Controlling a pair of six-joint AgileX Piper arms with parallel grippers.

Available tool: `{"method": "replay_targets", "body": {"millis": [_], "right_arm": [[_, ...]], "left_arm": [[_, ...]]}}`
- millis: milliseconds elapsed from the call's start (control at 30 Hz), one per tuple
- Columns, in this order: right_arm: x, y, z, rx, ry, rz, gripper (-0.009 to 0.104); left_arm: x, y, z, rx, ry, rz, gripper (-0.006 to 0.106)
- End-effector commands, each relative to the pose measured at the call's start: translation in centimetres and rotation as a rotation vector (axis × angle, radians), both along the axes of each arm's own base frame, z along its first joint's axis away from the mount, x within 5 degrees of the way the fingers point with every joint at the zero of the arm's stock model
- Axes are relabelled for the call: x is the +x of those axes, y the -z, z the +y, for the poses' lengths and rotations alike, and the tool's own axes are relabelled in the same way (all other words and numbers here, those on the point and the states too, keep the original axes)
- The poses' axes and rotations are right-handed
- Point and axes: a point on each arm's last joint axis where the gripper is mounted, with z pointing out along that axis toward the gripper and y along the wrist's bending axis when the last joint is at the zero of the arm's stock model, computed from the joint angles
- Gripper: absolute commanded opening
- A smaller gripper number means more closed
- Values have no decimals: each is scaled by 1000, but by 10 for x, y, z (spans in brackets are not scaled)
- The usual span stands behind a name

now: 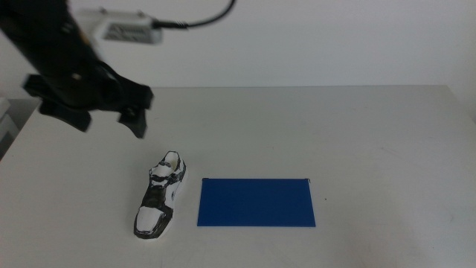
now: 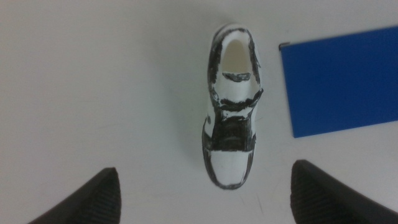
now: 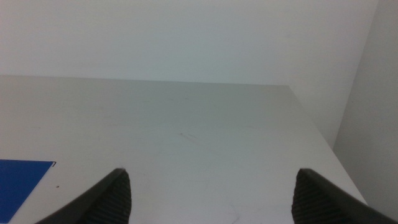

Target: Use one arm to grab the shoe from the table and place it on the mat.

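Note:
The shoe is long from toe to heel, so my left gripper should next grab the shoe [image 1: 160, 195] across its middle [image 1: 163, 188] to keep both ends of the shoe level.
The black-and-white shoe [image 1: 160, 195] lies on the white table [image 1: 357, 134], toe toward the front edge, just left of the blue mat [image 1: 256, 202]. They are close but apart. My left gripper [image 1: 103, 119] is open and empty. It hangs in the air above the table, behind and to the left of the shoe. In the left wrist view the shoe [image 2: 231, 112] lies between and beyond the spread jaws of the left gripper [image 2: 208, 205], with the mat [image 2: 342, 81] beside it. My right gripper [image 3: 214, 202] is open and empty, out of the middle view.
The right wrist view shows the table's far right corner [image 3: 286, 87], a white wall behind it, and a corner of the mat [image 3: 18, 183]. A grey object [image 1: 6, 123] stands off the table's left edge.

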Motion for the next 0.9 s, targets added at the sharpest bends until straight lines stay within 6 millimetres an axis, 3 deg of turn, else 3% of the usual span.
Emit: {"method": "replay_targets", "body": {"millis": [0, 333, 867], "right_arm": [[-2, -11, -1, -25, 7, -107, 66], [-2, -11, -1, -25, 7, -107, 66], [-2, -11, -1, -25, 7, -107, 66]], "left_arm": [[7, -6, -8, -22, 0, -51, 93], [45, 60, -33, -67, 42, 95, 93], [70, 120, -45, -57, 82, 189, 93]]}}
